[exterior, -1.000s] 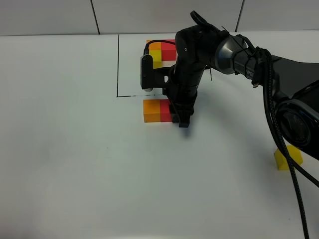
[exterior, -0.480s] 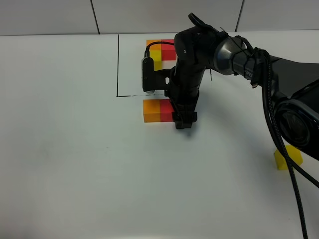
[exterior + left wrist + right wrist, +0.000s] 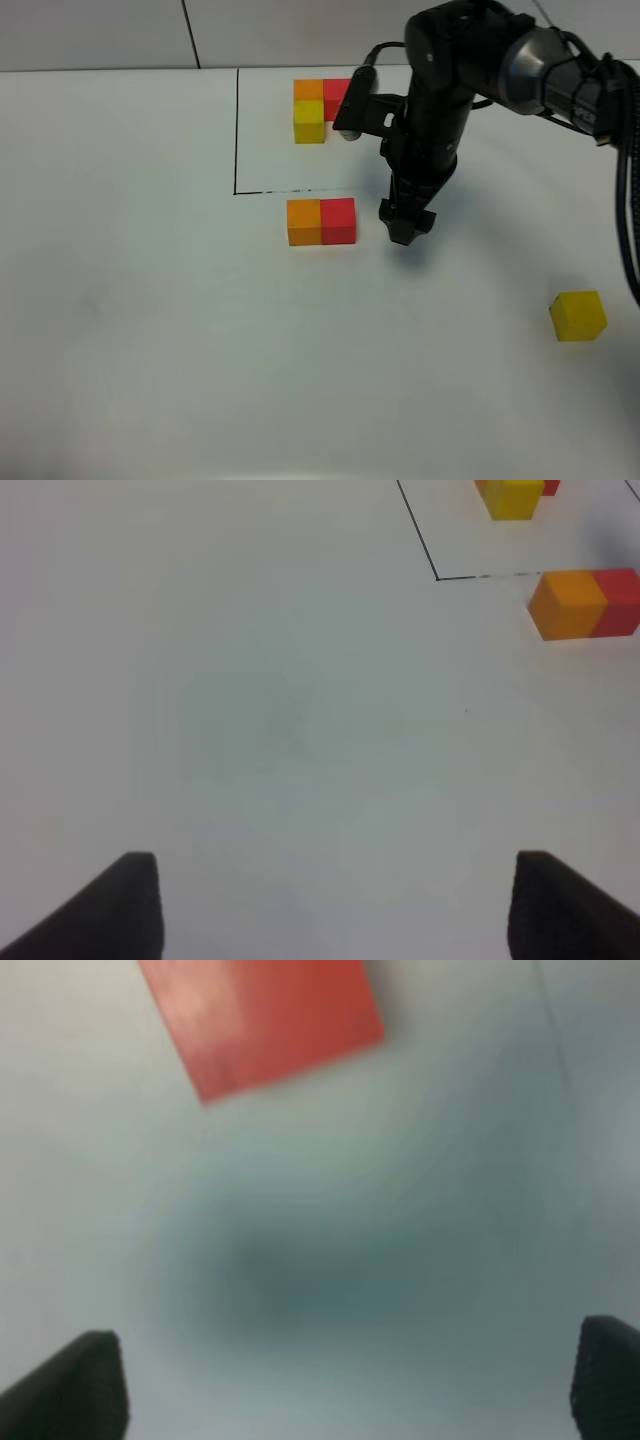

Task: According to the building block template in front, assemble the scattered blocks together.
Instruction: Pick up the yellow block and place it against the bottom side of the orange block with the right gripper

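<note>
The yellow cube (image 3: 578, 315) will next be grabbed by its opposite sides with my right gripper, to complete the template's shape against the orange cube (image 3: 304, 221).
The building block template (image 3: 322, 104), an orange, red and yellow cluster, sits at the back inside the black drawn frame (image 3: 236, 130). Just in front of the frame line, the loose orange cube (image 3: 304, 221) and red cube (image 3: 338, 220) stand side by side, touching. A loose yellow cube (image 3: 578, 315) lies far right. My right gripper (image 3: 405, 228) hangs just right of the red cube, apart from it. In the right wrist view it (image 3: 340, 1390) is open and empty, with the red cube (image 3: 265, 1015) beyond. My left gripper (image 3: 340, 910) is open over bare table, with the orange cube (image 3: 566, 602) far ahead.
The white table (image 3: 150, 330) stretches wide on the left and front. A tiled wall (image 3: 100, 30) rises behind the table. The right arm's black cable (image 3: 630, 230) runs down the right edge. The left arm does not show in the exterior high view.
My right gripper opened, then moved right and away from the red cube. The red cube stays against the orange one. The left gripper has not moved.
</note>
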### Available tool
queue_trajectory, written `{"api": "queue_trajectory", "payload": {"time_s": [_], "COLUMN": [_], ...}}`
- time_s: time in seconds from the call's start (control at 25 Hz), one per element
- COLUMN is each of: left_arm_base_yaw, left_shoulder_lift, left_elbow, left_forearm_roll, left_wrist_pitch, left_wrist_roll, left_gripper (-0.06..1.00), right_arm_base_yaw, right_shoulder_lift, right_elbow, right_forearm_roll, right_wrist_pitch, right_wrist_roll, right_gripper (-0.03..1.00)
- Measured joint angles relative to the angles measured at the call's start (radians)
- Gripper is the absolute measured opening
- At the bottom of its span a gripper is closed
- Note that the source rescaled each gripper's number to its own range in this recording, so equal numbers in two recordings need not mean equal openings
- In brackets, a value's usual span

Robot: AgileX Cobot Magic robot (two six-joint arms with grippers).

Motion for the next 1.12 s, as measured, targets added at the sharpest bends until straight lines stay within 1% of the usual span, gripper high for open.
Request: {"api": "queue_trajectory", "payload": {"time_s": [0.08,0.2,0.32,0.36,0.44,0.52,0.64,0.76,0.88,1.04,1.12], "left_arm_base_yaw": [0.0,0.0,0.0,0.0,0.0,0.0,0.0,0.0,0.0,0.0,0.0], "left_shoulder_lift": [0.0,0.0,0.0,0.0,0.0,0.0,0.0,0.0,0.0,0.0,0.0], "left_elbow": [0.0,0.0,0.0,0.0,0.0,0.0,0.0,0.0,0.0,0.0,0.0], "left_forearm_roll": [0.0,0.0,0.0,0.0,0.0,0.0,0.0,0.0,0.0,0.0,0.0], "left_wrist_pitch": [0.0,0.0,0.0,0.0,0.0,0.0,0.0,0.0,0.0,0.0,0.0], "left_wrist_roll": [0.0,0.0,0.0,0.0,0.0,0.0,0.0,0.0,0.0,0.0,0.0], "left_gripper": [0.6,0.6,0.6,0.6,0.6,0.6,0.6,0.6,0.6,0.6,0.6], "right_arm_base_yaw": [-0.028,-0.076,-0.13,-0.152,-0.206,-0.256,-0.318,-0.355,-0.364,-0.364,-0.364], "right_shoulder_lift": [-0.08,-0.21,-0.355,-0.405,-0.484,-0.542,-0.565,-0.562,-0.559,-0.541,-0.511], "right_elbow": [0.141,0.367,0.58,0.643,0.738,0.819,0.891,0.936,0.959,0.96,0.961], "right_forearm_roll": [-0.003,-0.015,-0.047,-0.049,-0.051,-0.05,-0.028,-0.004,0.018,0.075,0.088], "right_wrist_pitch": [-0.078,-0.213,-0.334,-0.364,-0.394,-0.403,-0.408,-0.439,-0.486,-0.509,-0.52], "right_wrist_roll": [0.095,0.276,0.485,0.543,0.665,0.734,0.767,0.762,0.737,0.697,0.692], "right_gripper": [0.81,0.81,0.81,0.81,0.81,0.8,0.79,0.79,0.78,0.76,0.76]}}
